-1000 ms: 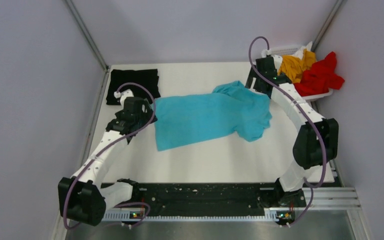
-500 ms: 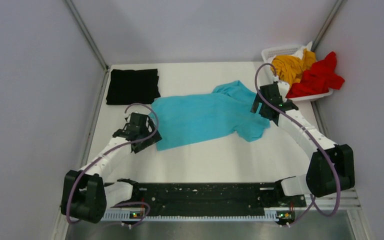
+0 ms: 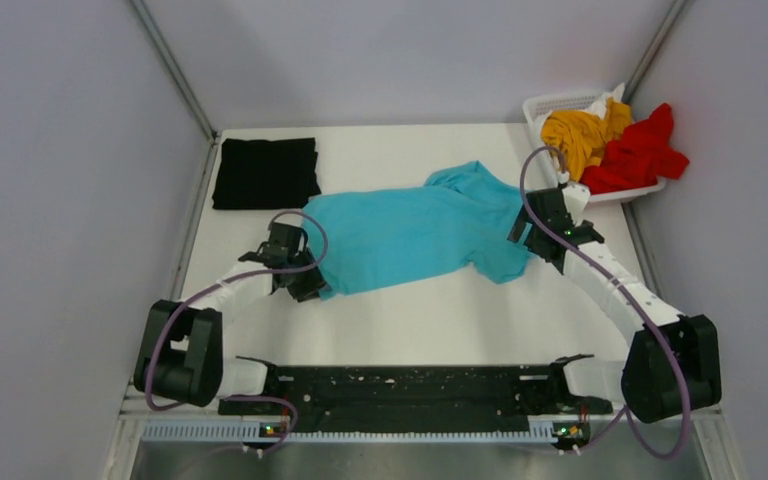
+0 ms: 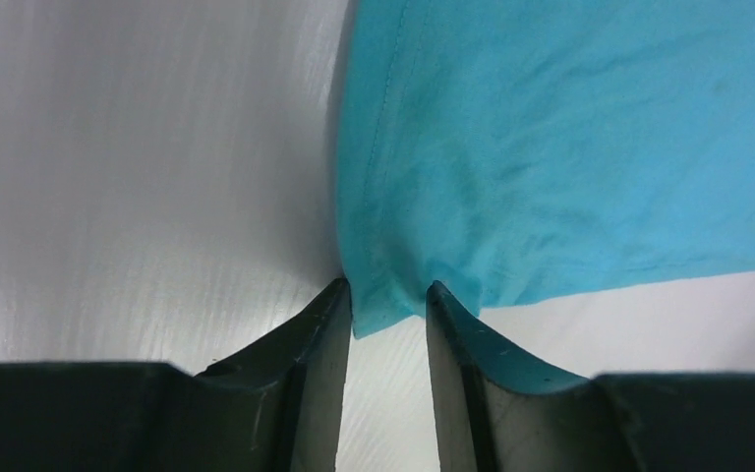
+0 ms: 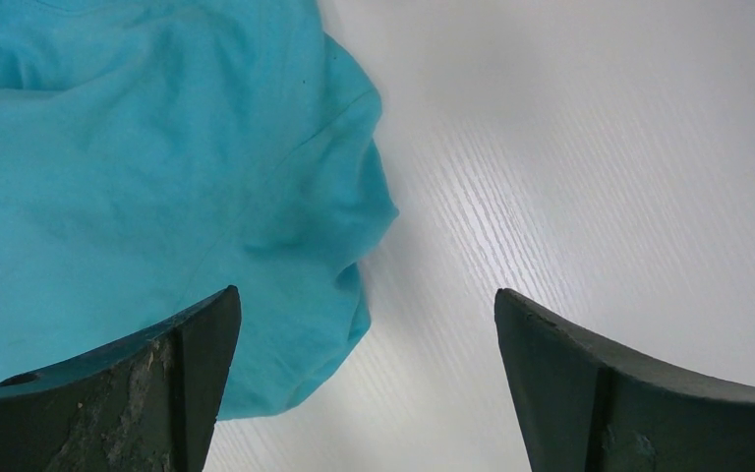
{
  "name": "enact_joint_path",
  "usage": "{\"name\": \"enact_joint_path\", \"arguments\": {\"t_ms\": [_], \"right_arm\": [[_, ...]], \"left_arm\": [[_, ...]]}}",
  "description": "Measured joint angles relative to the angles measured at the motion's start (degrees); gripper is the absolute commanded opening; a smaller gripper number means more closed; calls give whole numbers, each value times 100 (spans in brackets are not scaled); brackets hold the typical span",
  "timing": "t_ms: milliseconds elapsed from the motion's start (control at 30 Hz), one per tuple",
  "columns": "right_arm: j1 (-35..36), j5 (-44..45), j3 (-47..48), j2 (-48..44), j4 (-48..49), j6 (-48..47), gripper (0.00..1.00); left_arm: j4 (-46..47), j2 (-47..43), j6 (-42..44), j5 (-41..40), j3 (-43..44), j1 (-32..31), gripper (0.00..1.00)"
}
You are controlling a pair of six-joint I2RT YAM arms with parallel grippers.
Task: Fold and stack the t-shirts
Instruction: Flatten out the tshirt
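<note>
The right gripper takes hold of the turquoise t-shirt (image 3: 415, 235) by its sleeve edge (image 3: 523, 268) next, opposite my left gripper's corner, to spread the t-shirt flat for folding.
A turquoise t-shirt (image 3: 415, 235) lies spread across the middle of the table. Its near-left corner (image 4: 378, 305) sits between the fingertips of my left gripper (image 3: 307, 286) (image 4: 385, 290). The jaws there have narrowed to either side of the corner, with table showing in the gap behind it. My right gripper (image 3: 523, 240) (image 5: 366, 295) stands open and low over the shirt's right sleeve (image 5: 285, 226), its left finger above the cloth. A black t-shirt (image 3: 265, 172) lies folded at the back left. A mustard t-shirt (image 3: 575, 135) and a red t-shirt (image 3: 635, 155) are heaped in the basket.
The white lattice basket (image 3: 550, 103) stands at the back right corner, against the right wall. Grey walls close in the table on the left, back and right. A black rail (image 3: 400, 385) with both arm bases runs along the near edge.
Both arms came toward the near side and dropped low. The left gripper went from beside the shirt's left edge to its near-left corner and narrowed its jaws. The right left the basket for the right sleeve.
</note>
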Motion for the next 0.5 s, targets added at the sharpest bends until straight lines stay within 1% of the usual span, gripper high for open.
{"name": "enact_joint_path", "arguments": {"t_ms": [100, 267, 300, 333, 367, 400, 500], "right_arm": [[-76, 0, -55, -114, -44, 37, 99], [-188, -15, -76, -151, -105, 35, 99], [-195, -22, -76, -151, -122, 35, 99], [-203, -37, -79, -151, -138, 35, 98], [-208, -63, -83, -149, -155, 37, 97], [-212, -90, -90, -149, -160, 39, 96], [-229, -247, -197, -149, -144, 87, 92]], "left_arm": [[13, 4, -7, 129, -37, -26, 38], [-7, 17, -26, 46, -28, -229, 37], [-15, 26, -28, 26, -20, -260, 34], [-48, 66, -44, -26, 22, -328, 26], [-74, 111, -57, -44, 63, -372, 12], [-105, 179, -83, -76, 105, -426, 0], [-175, 398, -170, -179, 264, -599, 0]]}}
